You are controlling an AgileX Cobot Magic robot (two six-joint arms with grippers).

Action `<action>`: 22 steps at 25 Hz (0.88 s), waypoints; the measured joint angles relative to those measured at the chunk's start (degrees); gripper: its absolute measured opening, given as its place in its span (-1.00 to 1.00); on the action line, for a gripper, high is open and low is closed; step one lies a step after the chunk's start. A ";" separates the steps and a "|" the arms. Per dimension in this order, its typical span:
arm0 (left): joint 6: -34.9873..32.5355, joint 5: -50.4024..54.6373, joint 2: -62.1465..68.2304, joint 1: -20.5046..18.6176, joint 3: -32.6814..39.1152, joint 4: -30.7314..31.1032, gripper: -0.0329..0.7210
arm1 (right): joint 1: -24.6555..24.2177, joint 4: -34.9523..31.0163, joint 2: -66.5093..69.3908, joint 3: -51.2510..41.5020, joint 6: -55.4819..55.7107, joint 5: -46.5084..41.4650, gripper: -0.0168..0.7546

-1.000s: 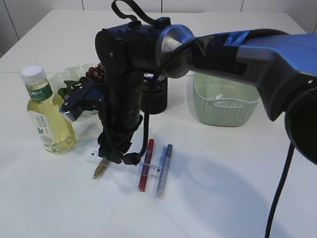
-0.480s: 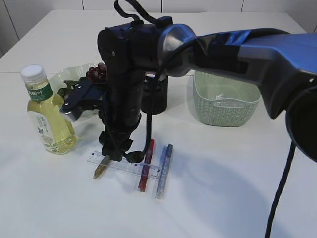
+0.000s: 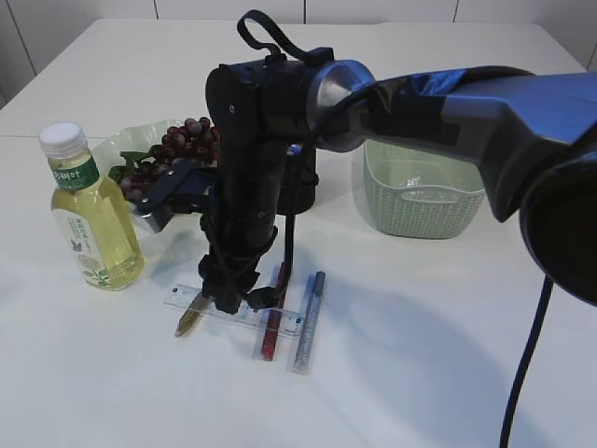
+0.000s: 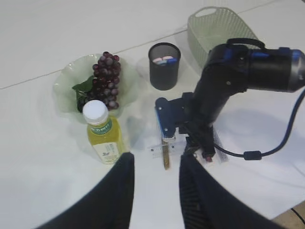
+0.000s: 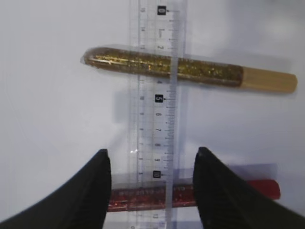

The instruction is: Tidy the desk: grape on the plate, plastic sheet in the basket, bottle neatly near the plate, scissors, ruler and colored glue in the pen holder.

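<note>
My right gripper grabs the clear ruler by its bare part (image 3: 235,317) next, between the gold glue stick and the red glue stick (image 3: 270,341) that it lies across.
A clear ruler (image 5: 157,95) lies across a gold glue stick (image 5: 162,66) and a red glue stick (image 5: 147,198). My right gripper (image 5: 151,188) hangs open just above it, one finger on each side. From outside, the right gripper (image 3: 227,301) points down at the ruler (image 3: 284,322), with a blue glue stick (image 3: 308,322) beside it. Grapes (image 4: 107,78) lie on the green plate (image 4: 64,88), and the bottle (image 4: 102,133) stands in front of it. My left gripper (image 4: 155,191) is open and empty, high above. Scissors and plastic sheet are out of view.
A black pen holder (image 4: 164,67) with pink and blue tops inside stands behind the right arm. The mint basket (image 4: 214,26) stands to its right. The right arm's cable (image 4: 248,155) trails over the table to the right.
The right arm has shifted a little to the right over the ruler, uncovering the grapes behind it. Both grippers' jaws stand as before.
</note>
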State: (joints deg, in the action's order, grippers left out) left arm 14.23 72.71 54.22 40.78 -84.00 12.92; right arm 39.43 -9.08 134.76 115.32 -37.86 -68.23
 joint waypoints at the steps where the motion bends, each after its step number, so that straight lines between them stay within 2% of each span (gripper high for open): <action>1: 0.90 0.00 0.00 0.00 0.00 0.92 -0.28 | 0.00 -0.64 0.00 0.00 0.00 0.00 0.18; 11: 2.54 0.00 0.00 0.00 0.00 3.22 -0.28 | 0.00 -3.10 0.00 0.00 -0.11 0.00 0.19; 14: 2.54 0.00 0.00 0.00 0.00 3.88 -0.28 | 0.00 -3.84 0.26 0.00 -0.01 0.00 0.25; 22: 2.54 0.00 0.00 0.00 0.00 4.20 -0.28 | 0.00 -1.72 2.59 0.12 0.20 1.28 0.32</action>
State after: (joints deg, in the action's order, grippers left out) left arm 16.77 72.71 54.22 40.78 -84.00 17.12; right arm 39.43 -10.80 137.34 115.44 -37.66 -66.96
